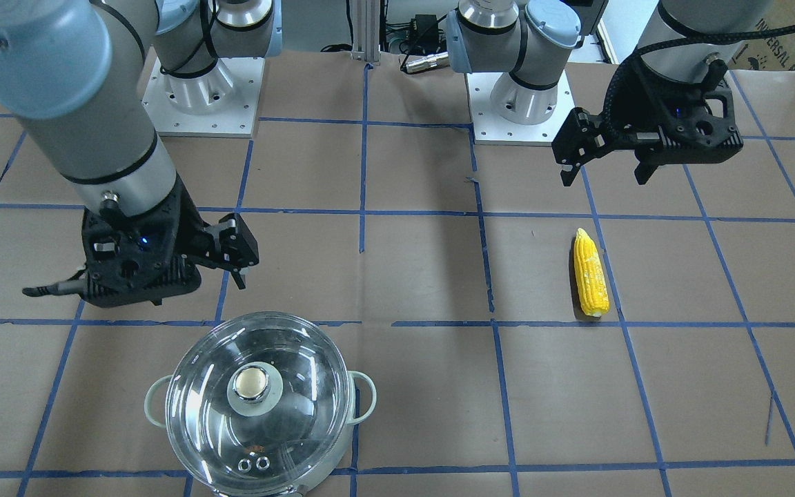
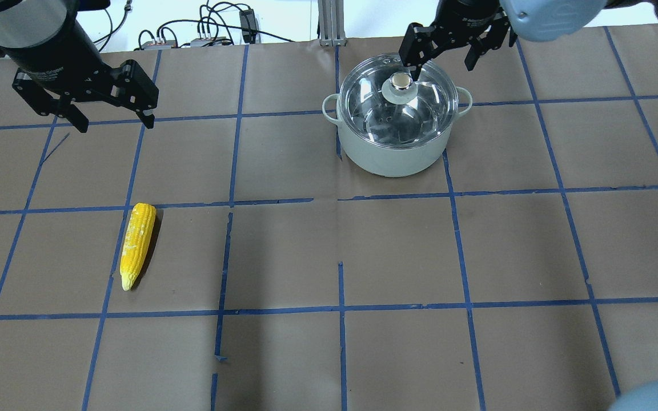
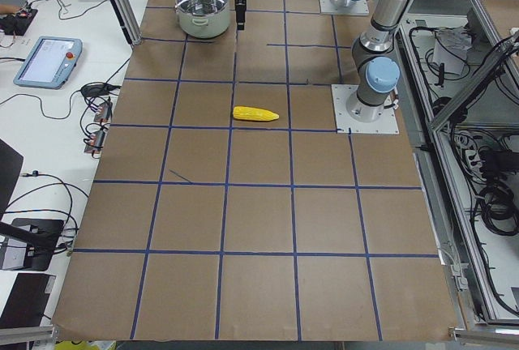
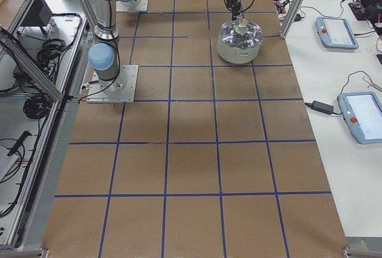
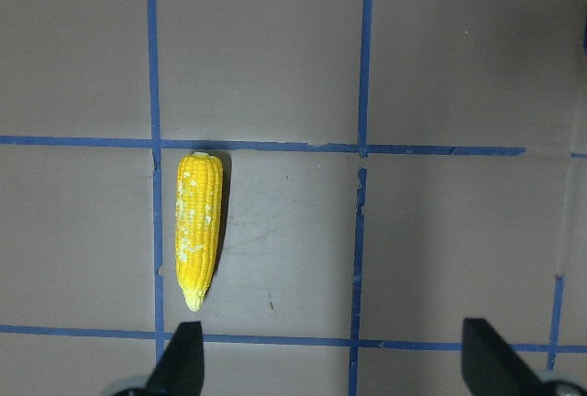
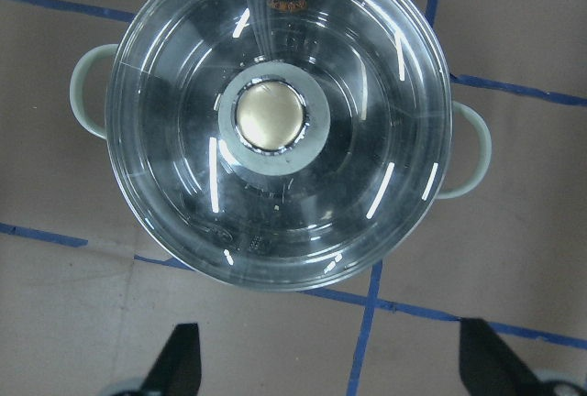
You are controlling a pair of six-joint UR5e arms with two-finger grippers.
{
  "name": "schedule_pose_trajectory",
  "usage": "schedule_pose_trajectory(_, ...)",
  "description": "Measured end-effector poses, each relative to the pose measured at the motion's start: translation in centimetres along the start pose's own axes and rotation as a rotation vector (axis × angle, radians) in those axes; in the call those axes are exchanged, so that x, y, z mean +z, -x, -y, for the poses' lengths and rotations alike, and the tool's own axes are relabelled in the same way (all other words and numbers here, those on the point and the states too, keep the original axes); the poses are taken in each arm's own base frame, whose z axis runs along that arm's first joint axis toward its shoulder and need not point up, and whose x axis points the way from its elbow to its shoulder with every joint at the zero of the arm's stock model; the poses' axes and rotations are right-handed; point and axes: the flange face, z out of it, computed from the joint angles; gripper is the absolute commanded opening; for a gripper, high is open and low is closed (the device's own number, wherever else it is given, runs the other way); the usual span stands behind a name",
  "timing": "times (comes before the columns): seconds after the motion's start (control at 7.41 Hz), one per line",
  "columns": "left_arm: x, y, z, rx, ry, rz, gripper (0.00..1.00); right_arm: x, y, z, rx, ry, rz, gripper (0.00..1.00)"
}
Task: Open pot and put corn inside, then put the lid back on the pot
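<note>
I will open the pot for the corn [image 1: 590, 273], so next I will grab the lid by its pale metal-topped knob [image 1: 250, 382] with my right gripper.
The pot [image 2: 392, 160] stands on the table with the glass lid [image 2: 400, 103] closed on it, and the knob [image 1: 256, 383] points up. The yellow corn [image 2: 137, 242] lies flat on the brown paper, far from the pot. My right gripper [image 2: 442, 65] is open and empty, raised above the pot's edge and clear of the lid [image 6: 275, 121]. My left gripper [image 2: 115, 121] is open and empty, raised above the table near the corn [image 5: 199, 226] without touching it.
The table is covered with brown paper marked with a blue tape grid [image 2: 340, 200]. The two arm bases [image 1: 522, 103] stand on white plates at the robot's edge. Tablets and cables [image 4: 337, 31] lie on side benches beyond the table.
</note>
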Motion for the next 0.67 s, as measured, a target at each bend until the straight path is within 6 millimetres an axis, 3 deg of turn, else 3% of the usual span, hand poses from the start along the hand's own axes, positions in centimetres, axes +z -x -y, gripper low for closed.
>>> schedule_pose_trajectory(0.27,0.0,0.0,0.0,0.000,0.000,0.000,1.00,3.7,2.9,4.0,-0.024,0.014,0.003,0.94)
schedule_pose_trajectory(0.67,0.0,0.0,0.0,0.000,0.000,-0.002,1.00,9.2,3.1,8.2,-0.035,0.054,0.009,0.91)
